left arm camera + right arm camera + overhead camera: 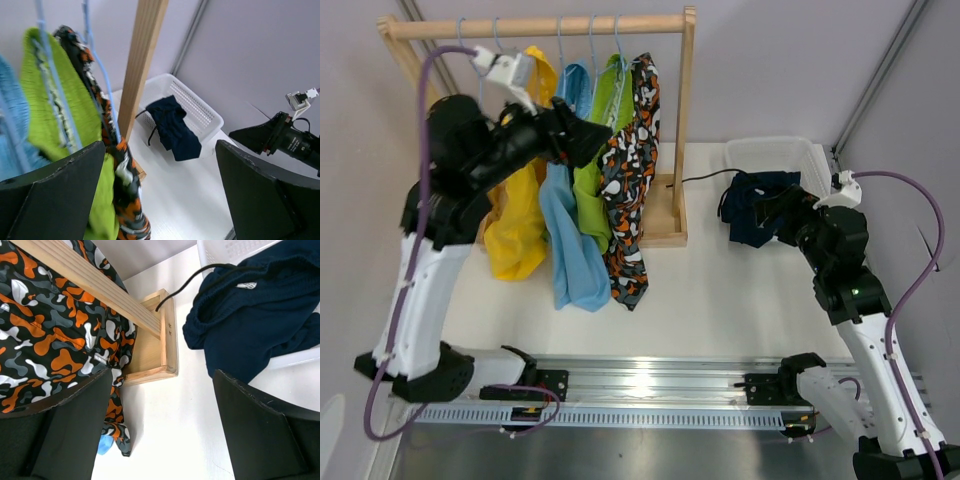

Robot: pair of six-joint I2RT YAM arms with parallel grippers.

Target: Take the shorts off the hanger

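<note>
I need to grab the patterned shorts' blue hanger (619,96) (107,81) by its near arm with my left gripper next, so the shorts stay free to be removed.
Four pairs of shorts hang on blue hangers from the wooden rack (540,26): yellow (515,235), light blue (568,250), lime green (592,170) and black with orange-white pattern (630,180). The navy shorts (757,205) lie draped over the rim of the white basket (790,152). My left gripper (588,135) is open and empty, high up against the lime green (40,95) and patterned shorts (125,200). My right gripper (770,212) is open and empty, right beside the navy shorts (250,325), above the table.
The rack's upright post (145,55) and wooden base (155,350) stand between the hanging shorts and the basket (200,107). A black cord runs from the base toward the basket. Grey walls close behind and right. A metal rail lies along the near edge (640,385).
</note>
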